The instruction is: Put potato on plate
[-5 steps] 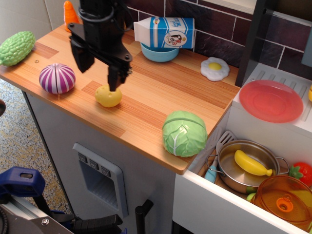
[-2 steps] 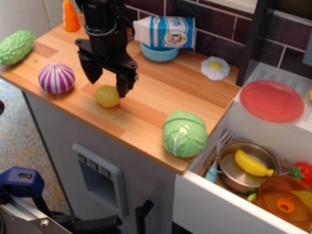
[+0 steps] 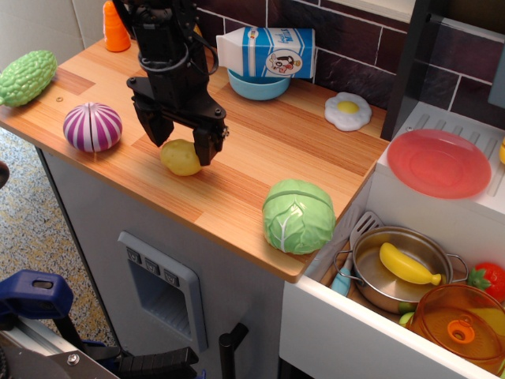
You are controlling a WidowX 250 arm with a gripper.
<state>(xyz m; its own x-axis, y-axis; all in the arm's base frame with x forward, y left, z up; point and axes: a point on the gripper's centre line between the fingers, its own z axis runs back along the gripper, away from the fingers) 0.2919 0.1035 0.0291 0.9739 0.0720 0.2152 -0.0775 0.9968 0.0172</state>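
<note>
I need to put the yellow potato on the plate point(image 3: 439, 163), so next I need to grip the potato by its rounded middle point(image 3: 181, 160) with my gripper.
The yellow potato point(image 3: 181, 158) lies on the wooden counter point(image 3: 237, 181) near its front edge. My black gripper point(image 3: 182, 144) is open and stands low over it, one finger on each side of the potato, its top partly hidden behind the fingers. I cannot tell whether the fingers touch it. The red-pink plate point(image 3: 439, 163) rests on the white ledge at the right, apart from the gripper.
A purple onion point(image 3: 92, 126) and green gourd point(image 3: 26, 76) lie left. A green cabbage point(image 3: 298, 215) sits at the counter's front right. Milk carton point(image 3: 267, 52), blue bowl point(image 3: 258, 85) and fried egg point(image 3: 348, 110) are at the back. A pot with a banana point(image 3: 408, 264) is below right.
The gripper has shifted right and come down lower, its fingers now straddling the potato. The potato has moved slightly right.
</note>
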